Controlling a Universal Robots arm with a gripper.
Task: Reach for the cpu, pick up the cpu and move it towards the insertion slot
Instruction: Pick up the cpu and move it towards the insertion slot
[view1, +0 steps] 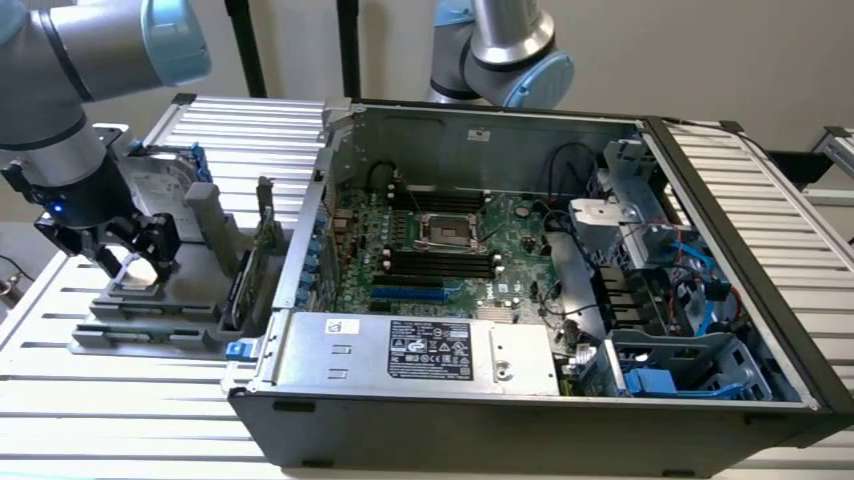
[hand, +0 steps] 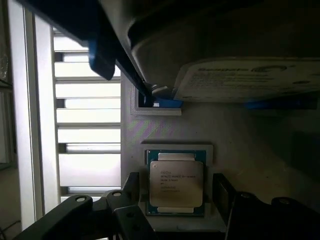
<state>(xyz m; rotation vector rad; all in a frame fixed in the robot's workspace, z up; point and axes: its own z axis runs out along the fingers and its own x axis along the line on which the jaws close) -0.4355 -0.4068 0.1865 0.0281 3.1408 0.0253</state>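
The gripper grabs the cpu by its opposite side edges next, where finger gaps show, since the holder's raised edge (hand: 178, 147) hugs the cpu's end.
The cpu (hand: 176, 182), a flat square chip with a silver-grey top, lies in a pale recess of the grey holder (hand: 165, 130). It also appears as a pale patch (view1: 134, 268) between my fingers on the exterior view's left. My gripper (hand: 176, 187) is open and low over the chip, with one dark finger (hand: 132, 182) on each side and a small gap to each edge. The gripper (view1: 127, 262) stands outside the computer case. The insertion slot (view1: 447, 232), a shiny metal frame with a dark centre, sits on the motherboard inside the case.
A silver hard drive with blue rails (hand: 240, 75) stands in the holder just beyond the cpu. The open case wall (view1: 310, 230) rises between the holder and the motherboard. Black memory slots (view1: 434, 265) lie beside the socket. A power supply (view1: 414, 350) fills the case front. My arm's shoulder (view1: 501, 60) stands behind.
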